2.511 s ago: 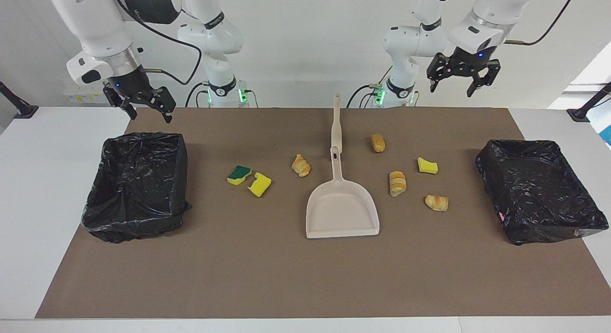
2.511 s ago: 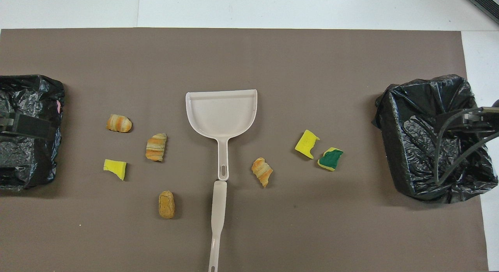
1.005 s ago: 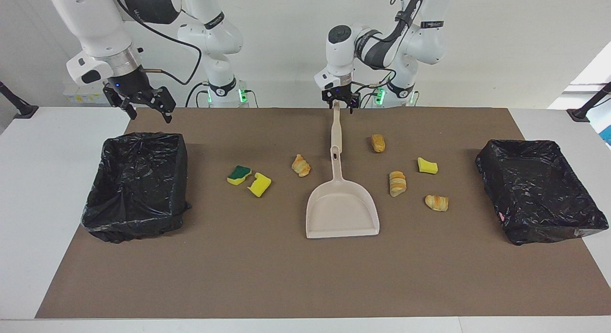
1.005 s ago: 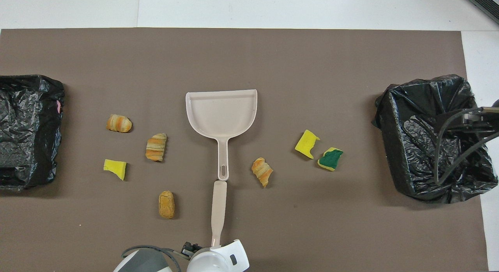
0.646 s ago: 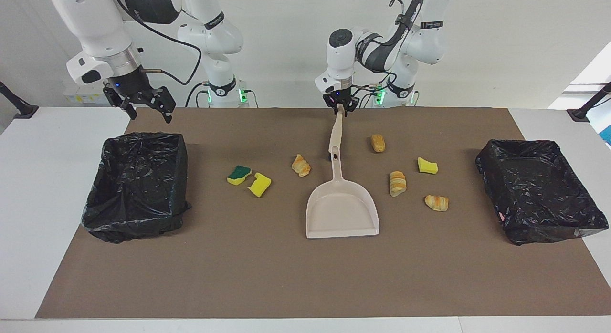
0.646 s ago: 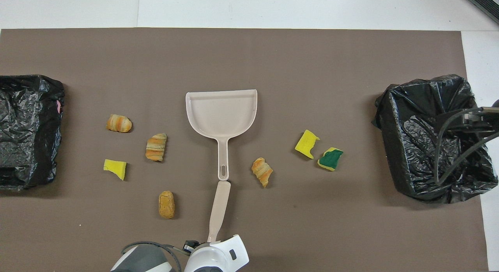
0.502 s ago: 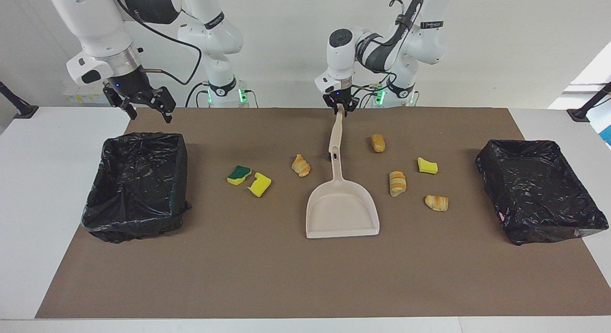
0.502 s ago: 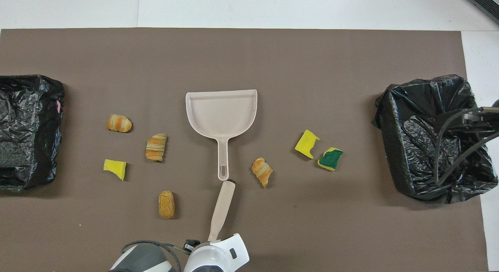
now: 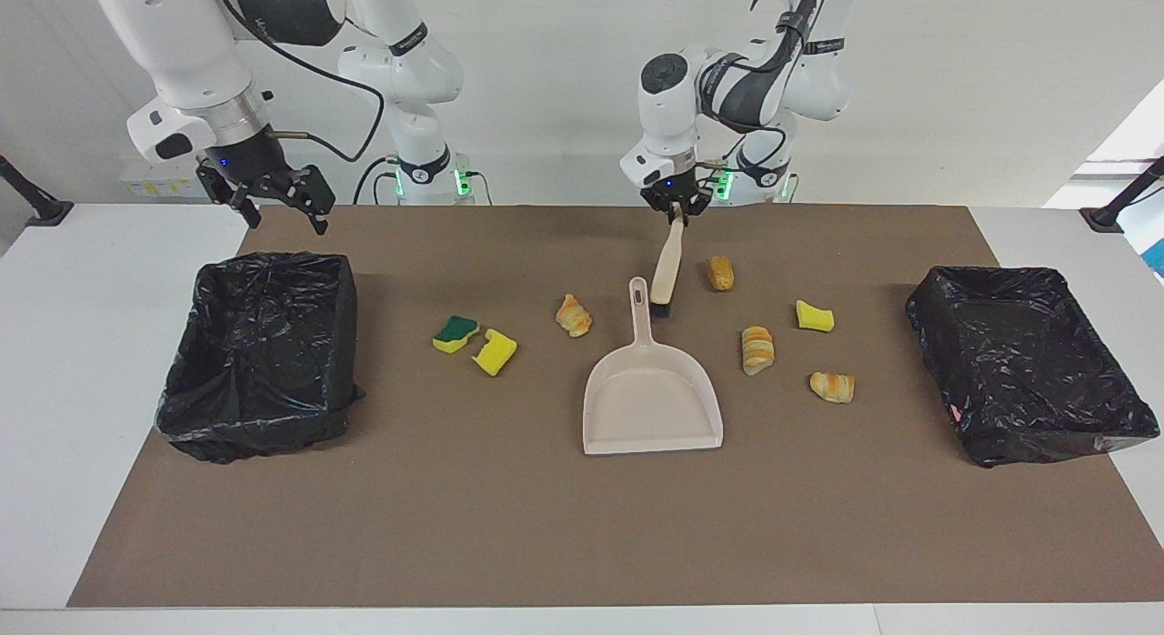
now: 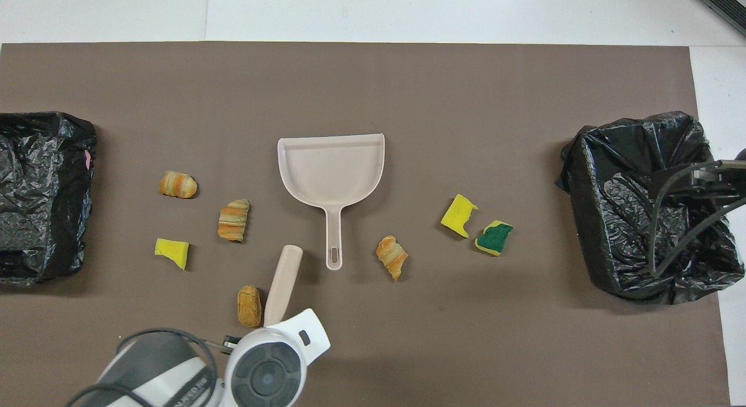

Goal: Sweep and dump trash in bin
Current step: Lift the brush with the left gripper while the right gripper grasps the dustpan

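Observation:
I will next use my right gripper to grab the beige dustpan by its narrow handle [image 10: 334, 239], since the dustpan's scoop spreads too wide for my fingers.
My left gripper [image 9: 676, 209] is shut on the top of the beige brush [image 9: 666, 264], which hangs tilted with its black bristles low over the mat, beside the dustpan [image 9: 652, 400] handle. In the overhead view the brush [image 10: 284, 281] lies between a brown bread piece [image 10: 249, 306] and the dustpan [image 10: 332, 174]. Several bits of trash lie scattered: croissant pieces [image 9: 573, 315] [image 9: 757, 349] [image 9: 831, 387], yellow sponge chunks [image 9: 494, 351] [image 9: 815, 316], a green-topped sponge [image 9: 455, 332]. My right gripper [image 9: 284, 218] waits open, above one bin [image 9: 273, 260].
A second black-lined bin [image 9: 991, 273] stands at the left arm's end of the brown mat. In the overhead view my left wrist [image 10: 268, 366] covers the mat's near edge, and cables [image 10: 688, 185] hang over the bin [image 10: 635, 133] at the right arm's end.
My left gripper closed on the brush handle, lifted it off the mat and swung it from in line with the dustpan handle toward the left arm's end. The right arm stayed put.

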You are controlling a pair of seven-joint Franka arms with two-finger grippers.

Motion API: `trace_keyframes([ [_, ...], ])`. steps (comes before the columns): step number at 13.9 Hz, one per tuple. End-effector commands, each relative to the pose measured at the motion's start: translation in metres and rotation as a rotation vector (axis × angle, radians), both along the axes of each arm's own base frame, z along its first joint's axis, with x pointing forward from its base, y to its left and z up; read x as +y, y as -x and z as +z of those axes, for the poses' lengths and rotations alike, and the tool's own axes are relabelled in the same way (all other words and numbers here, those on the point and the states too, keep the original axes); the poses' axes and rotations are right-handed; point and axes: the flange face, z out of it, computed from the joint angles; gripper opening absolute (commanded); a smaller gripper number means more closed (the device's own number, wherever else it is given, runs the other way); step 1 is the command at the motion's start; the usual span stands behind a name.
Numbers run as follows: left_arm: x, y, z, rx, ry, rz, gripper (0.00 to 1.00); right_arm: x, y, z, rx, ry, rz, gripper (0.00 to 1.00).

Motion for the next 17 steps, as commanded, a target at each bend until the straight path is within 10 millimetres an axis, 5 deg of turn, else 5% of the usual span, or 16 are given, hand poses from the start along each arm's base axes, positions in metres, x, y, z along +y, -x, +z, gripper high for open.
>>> trace_keyframes([
  [1, 0.057, -0.007, 0.036, 0.006, -0.01, 0.032, 0.0, 0.031, 0.004, -0.004, -0.002, -0.027, 0.157, 1.0],
  [2, 0.063, -0.004, 0.033, 0.036, -0.027, 0.032, 0.0, 0.049, -0.001, -0.005, -0.036, -0.025, 0.206, 1.0],
  [5, 0.06, 0.012, 0.032, 0.073, 0.04, 0.053, 0.0, 0.099, -0.02, -0.053, -0.045, -0.035, 0.23, 1.0],
  [8, 0.056, 0.025, 0.022, 0.14, 0.133, 0.002, 0.0, 0.177, -0.036, -0.1, -0.063, -0.056, 0.182, 1.0],
  [10, 0.049, 0.051, -0.001, 0.183, 0.109, -0.05, 0.0, 0.228, -0.041, -0.126, -0.094, -0.073, 0.157, 1.0],
  [12, 0.055, 0.058, -0.023, 0.201, 0.097, -0.046, 0.0, 0.25, -0.044, -0.142, -0.116, -0.089, 0.146, 1.0],
  [17, 0.11, -0.007, -0.036, 0.173, 0.174, 0.06, 0.0, 0.327, -0.027, -0.178, -0.111, -0.121, 0.125, 1.0],
])
